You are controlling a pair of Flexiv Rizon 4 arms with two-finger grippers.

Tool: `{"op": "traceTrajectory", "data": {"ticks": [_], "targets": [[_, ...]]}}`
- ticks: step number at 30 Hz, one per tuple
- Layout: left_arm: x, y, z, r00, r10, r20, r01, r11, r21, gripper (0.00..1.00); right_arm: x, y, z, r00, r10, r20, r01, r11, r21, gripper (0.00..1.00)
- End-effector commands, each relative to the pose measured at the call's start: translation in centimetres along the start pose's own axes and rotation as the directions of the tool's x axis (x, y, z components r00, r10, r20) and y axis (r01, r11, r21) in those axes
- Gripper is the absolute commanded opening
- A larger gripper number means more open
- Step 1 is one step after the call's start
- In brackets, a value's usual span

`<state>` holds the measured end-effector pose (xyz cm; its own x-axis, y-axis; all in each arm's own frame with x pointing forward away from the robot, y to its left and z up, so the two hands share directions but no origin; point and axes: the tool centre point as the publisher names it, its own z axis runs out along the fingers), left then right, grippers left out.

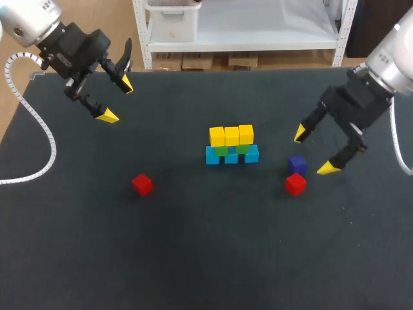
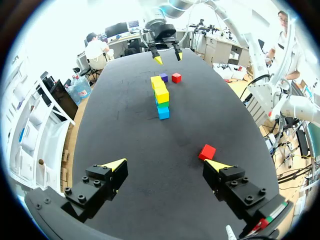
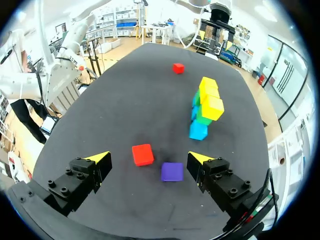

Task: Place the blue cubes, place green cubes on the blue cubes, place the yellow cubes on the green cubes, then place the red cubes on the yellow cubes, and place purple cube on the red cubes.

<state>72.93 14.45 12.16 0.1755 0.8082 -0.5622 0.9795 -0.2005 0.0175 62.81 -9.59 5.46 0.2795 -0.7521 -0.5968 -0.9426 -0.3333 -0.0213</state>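
The robot's right gripper will next pick up the red cube by its opposite sides. That cube starts the red layer on the yellow cubes.
A stack stands mid-table: three blue cubes (image 1: 231,155) at the base, green cubes (image 1: 222,151) on them, three yellow cubes (image 1: 231,135) on top. One red cube (image 1: 142,185) lies alone left of the stack; another red cube (image 1: 295,185) sits right of it, with the purple cube (image 1: 297,164) just behind. My right gripper (image 1: 314,152) hovers open above the purple cube, which lies just ahead of its fingers (image 3: 172,171) beside the red cube (image 3: 143,154). My left gripper (image 1: 117,99) hangs open at the far left, nothing between its fingers; the lone red cube (image 2: 207,151) lies ahead of it.
The dark table mat (image 1: 193,258) spreads wide in front of the stack. The table's far edge (image 1: 213,70) runs behind both grippers.
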Motion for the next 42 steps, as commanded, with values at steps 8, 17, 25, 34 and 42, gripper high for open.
{"op": "traceTrajectory", "data": {"ticks": [8,17,25,34,42], "targets": [[0.1,0.2,-0.1,1.000,0.002,-0.001,-0.002,1.000,0.004,1.00,-0.2,1.7,2.3,0.999,-0.019,0.032,0.020,0.999,-0.026,1.00],[0.1,0.2,-0.1,1.000,0.002,-0.001,-0.002,1.000,0.004,1.00,0.1,2.0,4.6,0.999,-0.025,0.046,0.027,0.999,-0.042,1.00],[0.1,0.2,-0.1,1.000,0.002,-0.001,-0.002,1.000,0.004,1.00,0.6,2.4,6.2,0.999,-0.024,0.045,0.027,0.998,-0.058,1.00],[0.1,0.2,-0.1,1.000,0.002,-0.001,-0.002,1.000,0.004,1.00,1.9,2.4,5.7,1.000,-0.012,0.006,0.012,0.999,-0.047,1.00],[0.1,0.2,-0.1,1.000,0.002,-0.001,-0.002,1.000,0.004,1.00,2.4,2.5,5.2,1.000,-0.003,-0.003,0.003,0.999,-0.040,1.00]]}}
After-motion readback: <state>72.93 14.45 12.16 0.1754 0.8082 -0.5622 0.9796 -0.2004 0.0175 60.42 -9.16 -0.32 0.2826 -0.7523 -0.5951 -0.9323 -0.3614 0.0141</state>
